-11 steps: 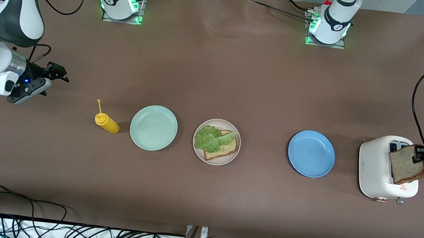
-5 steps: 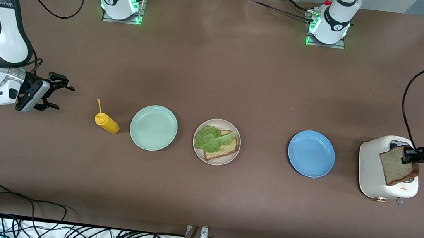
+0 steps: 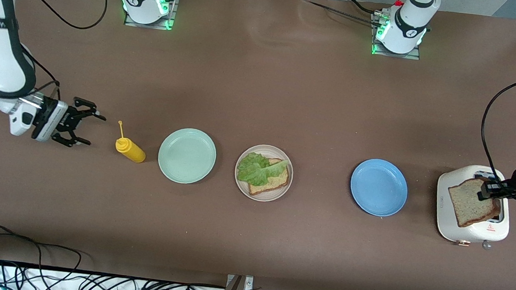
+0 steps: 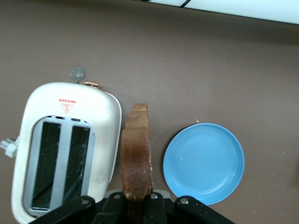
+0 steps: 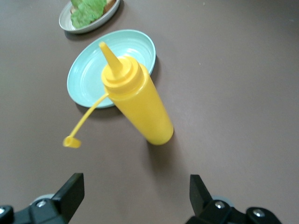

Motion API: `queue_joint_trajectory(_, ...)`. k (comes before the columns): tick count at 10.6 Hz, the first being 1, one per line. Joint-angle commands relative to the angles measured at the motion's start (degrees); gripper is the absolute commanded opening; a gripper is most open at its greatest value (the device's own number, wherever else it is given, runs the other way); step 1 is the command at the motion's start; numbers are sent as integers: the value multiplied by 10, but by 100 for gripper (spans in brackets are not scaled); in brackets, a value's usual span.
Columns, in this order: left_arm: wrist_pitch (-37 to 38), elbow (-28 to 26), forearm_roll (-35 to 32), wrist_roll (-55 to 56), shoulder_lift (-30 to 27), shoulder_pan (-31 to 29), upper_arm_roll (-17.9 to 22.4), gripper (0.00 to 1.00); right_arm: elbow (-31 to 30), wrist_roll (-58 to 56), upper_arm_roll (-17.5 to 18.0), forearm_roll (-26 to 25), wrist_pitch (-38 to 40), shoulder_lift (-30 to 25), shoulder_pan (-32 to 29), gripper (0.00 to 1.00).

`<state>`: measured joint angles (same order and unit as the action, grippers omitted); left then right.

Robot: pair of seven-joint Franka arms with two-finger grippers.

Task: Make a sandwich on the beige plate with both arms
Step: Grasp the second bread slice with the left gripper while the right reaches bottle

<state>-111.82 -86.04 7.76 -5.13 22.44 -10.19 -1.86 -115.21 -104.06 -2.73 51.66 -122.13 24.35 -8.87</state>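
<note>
The yellow squeeze bottle [image 3: 130,150] will put sauce on the sandwich on the beige plate, so my right gripper will grab it by its body next.
The beige plate [image 3: 240,181] lies mid-table with one brown bread slice [image 3: 277,183] on it and a ruffled lettuce leaf [image 3: 258,168] on top of that slice. My left gripper [image 3: 489,191] is shut on the crust of a second bread slice [image 3: 469,208], which hangs on edge over the white toaster [image 3: 449,222]. The left wrist view shows that bread slice [image 4: 136,154] clamped in the left gripper [image 4: 138,207]. My right gripper [image 3: 93,130] stands open and empty just above the table, beside a yellow squeeze bottle [image 3: 130,150]. In its wrist view the right gripper [image 5: 135,189] faces the bottle [image 5: 138,105].
A mint green plate [image 3: 187,155] lies between the bottle and the beige plate. A blue plate [image 3: 379,187] lies between the beige plate and the toaster. The toaster [image 4: 65,144] has two slots. Cables run along the table edge nearest the front camera.
The left gripper has carried the bread slice across the toaster toward the blue plate. The right gripper has swung closer to the yellow bottle, still open.
</note>
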Motion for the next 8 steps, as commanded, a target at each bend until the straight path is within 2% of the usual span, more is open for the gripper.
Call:
queue_joint_trajectory(1, 7, 4, 27, 8, -2, 2, -7, 0, 4, -98, 3, 85, -1, 37, -2, 100)
queue_joint_trajectory(4, 7, 3, 62, 12, 1, 3, -8, 0, 8, -219, 4, 193, 6, 71, 6, 100)
queue_joint_trajectory(8, 7, -3, 65, 12, 6, 8, -17, 0, 10, -263, 25, 237, 6, 87, 13, 100)
